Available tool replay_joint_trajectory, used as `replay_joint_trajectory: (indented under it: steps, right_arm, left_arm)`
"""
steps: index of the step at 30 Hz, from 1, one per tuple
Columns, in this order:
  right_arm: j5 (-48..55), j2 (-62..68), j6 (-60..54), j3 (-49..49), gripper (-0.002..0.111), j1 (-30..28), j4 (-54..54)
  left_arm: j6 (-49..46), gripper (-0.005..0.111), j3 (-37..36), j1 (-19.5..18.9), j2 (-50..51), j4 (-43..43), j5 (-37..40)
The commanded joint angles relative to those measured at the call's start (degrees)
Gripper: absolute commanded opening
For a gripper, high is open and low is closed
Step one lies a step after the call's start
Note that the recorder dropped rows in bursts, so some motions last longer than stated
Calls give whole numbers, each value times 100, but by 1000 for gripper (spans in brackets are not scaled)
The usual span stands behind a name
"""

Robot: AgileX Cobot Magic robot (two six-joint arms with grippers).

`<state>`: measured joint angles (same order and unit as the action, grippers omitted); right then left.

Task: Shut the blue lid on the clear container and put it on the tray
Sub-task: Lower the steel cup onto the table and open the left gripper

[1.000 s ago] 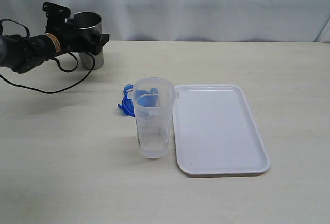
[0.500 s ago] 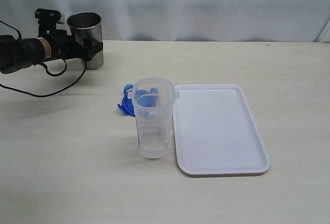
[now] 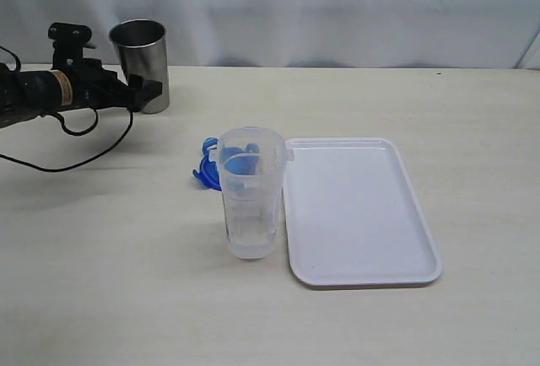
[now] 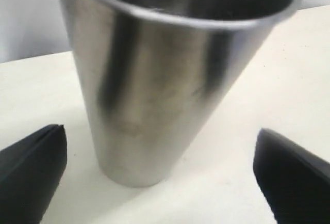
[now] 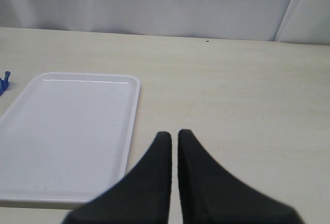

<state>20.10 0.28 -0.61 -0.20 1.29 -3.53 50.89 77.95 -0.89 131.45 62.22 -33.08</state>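
Note:
The blue lid needs to be grabbed next by its edge flap (image 3: 210, 144) with my left gripper, to close the clear container (image 3: 250, 206).
The clear container (image 3: 250, 206) stands upright and uncovered in the middle of the table, just left of the white tray (image 3: 359, 214). The blue lid (image 3: 205, 169) lies on the table right behind the container and shows partly through it. My left gripper (image 3: 143, 89) is open at the far left, well away from both. Its dark fingers (image 4: 32, 172) are spread wide and hold nothing. My right gripper (image 5: 174, 134) is shut and empty above bare table, beside the tray's (image 5: 67, 131) edge. A sliver of the blue lid (image 5: 5, 82) shows there. The exterior view does not show the right gripper.
A grey steel cup (image 3: 141, 64) stands upright at the back left, right in front of the left fingertips; it fills the left wrist view as the steel cup (image 4: 154, 79). A black cable (image 3: 80, 155) hangs from the left arm above the table. A white curtain closes the back.
The left arm has drawn back to the left, away from the steel cup it was around. The cup, container, lid and tray have not moved.

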Motion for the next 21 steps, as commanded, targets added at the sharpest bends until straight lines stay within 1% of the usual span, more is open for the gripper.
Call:
replay_joint_trajectory:
  steps: [1,7,13,16,19,20,21]
  right_arm:
    - [-25,-28,19,20,5,-45,10]
    - [-25,-28,19,20,5,-45,10]
    - [-25,-28,19,20,5,-45,10]
    - [-25,-28,19,20,5,-45,10]
    - [-25,-28,19,20,5,-45,10]
    - [-25,-28,19,20,5,-45,10]
    - [-25,-28,19,20,5,-45,10]
  left_arm:
    - [40,90,-427,-69,-406,4,1]
    - [85,90,-1116,-166,-1023,-8,13]
    - [916,90,-1707,-250,-1729,37,67]
    - [1295,90,-1963,-250,-2137,503,67]
    - [2002,90,-2021,-250,-2563,1409,25]
    - [2367,90,-2021,-250,-2750,1845,-27]
    - [2573,90,-2021,-250,-2881,2038,-29]
